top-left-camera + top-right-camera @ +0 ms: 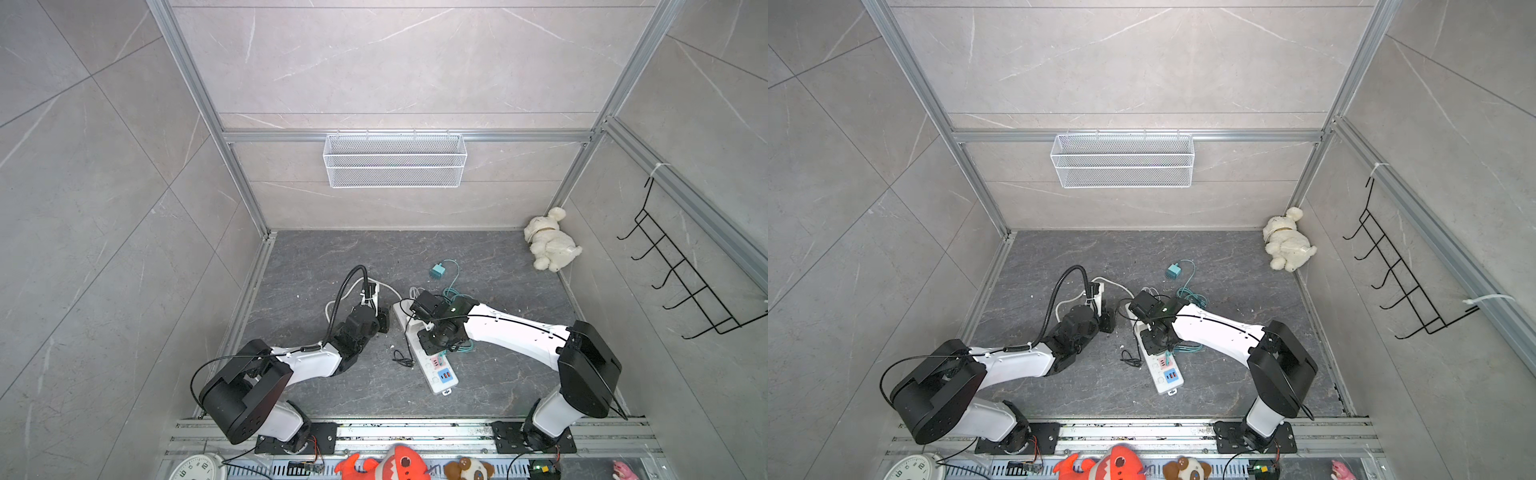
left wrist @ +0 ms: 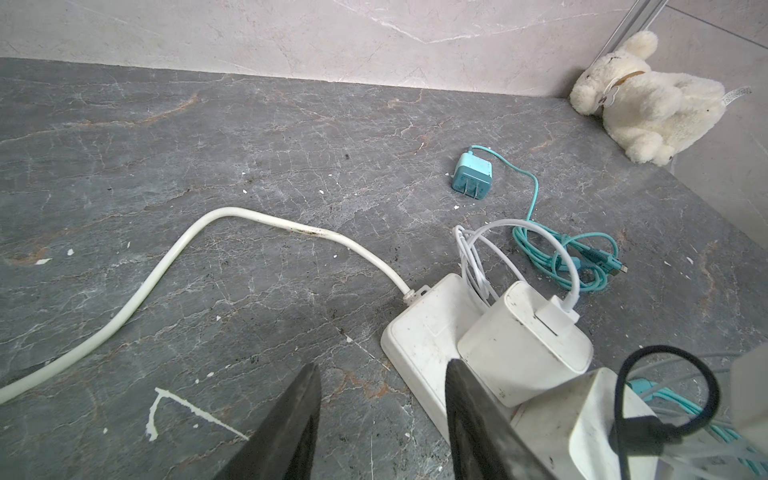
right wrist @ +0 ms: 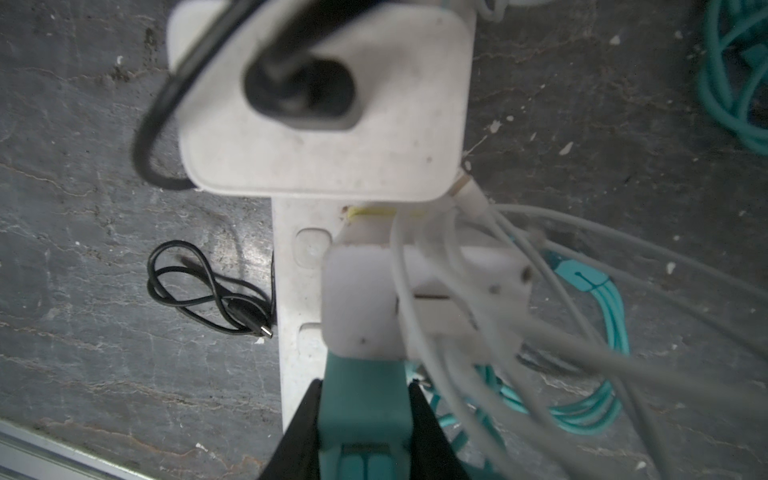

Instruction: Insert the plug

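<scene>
My right gripper should stay closed: the teal plug hangs above the power strip (image 1: pixel 438 376) beside the small adapter and would end loose on the power strip if released now. I should move the plug about 6 cm outward and about 1 cm down first, then let go of it.
My right gripper (image 3: pixel 363 386) is shut on a teal plug (image 3: pixel 361 411), held just above the white power strip (image 3: pixel 291 332) beside a small white adapter (image 3: pixel 357 299). In both top views the right gripper (image 1: pixel 434 338) hangs over the middle of the strip (image 1: pixel 438 376), whose near end shows pink and blue sockets. My left gripper (image 2: pixel 382 374) is open at the strip's far end (image 2: pixel 419 332), with floor and the strip's edge showing between its jaws. One of its fingers (image 2: pixel 461 395) overlaps the strip's edge. A second teal plug (image 1: pixel 437 271) lies loose on the floor.
Three white adapters (image 2: pixel 523 345) (image 3: pixel 324 124) sit plugged into the strip, trailing white and black cables (image 2: pixel 565 253). A coiled black cable (image 3: pixel 208 291) lies beside the strip. A white plush dog (image 1: pixel 548 243) sits in the far right corner. A wire basket (image 1: pixel 395 160) hangs on the back wall.
</scene>
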`<action>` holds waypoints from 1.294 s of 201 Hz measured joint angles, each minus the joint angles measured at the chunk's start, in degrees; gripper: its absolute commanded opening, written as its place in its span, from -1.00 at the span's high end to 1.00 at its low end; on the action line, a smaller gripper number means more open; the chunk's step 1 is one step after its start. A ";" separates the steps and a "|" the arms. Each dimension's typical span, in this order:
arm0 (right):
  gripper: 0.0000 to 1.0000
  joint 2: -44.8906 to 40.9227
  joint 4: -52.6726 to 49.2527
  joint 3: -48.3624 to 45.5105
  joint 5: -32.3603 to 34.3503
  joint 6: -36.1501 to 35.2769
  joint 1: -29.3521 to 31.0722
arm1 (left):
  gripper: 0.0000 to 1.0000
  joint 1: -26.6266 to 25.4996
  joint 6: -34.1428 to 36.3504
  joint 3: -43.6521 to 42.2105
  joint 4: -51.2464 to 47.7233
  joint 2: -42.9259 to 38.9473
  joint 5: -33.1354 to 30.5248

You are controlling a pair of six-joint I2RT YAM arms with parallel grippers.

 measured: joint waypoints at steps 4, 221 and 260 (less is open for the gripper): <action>0.85 0.04 0.00 0.00 -0.02 0.00 0.00 | -0.02 0.00 0.00 -0.02 -0.02 -0.09 -0.02; 0.82 16.46 -11.43 19.37 0.66 -0.07 0.44 | -0.07 0.00 5.62 -5.64 -0.17 -10.75 -6.75; 0.65 20.96 -11.67 25.77 0.72 -2.23 0.35 | -0.08 0.00 6.47 -7.48 -1.05 -15.78 -8.48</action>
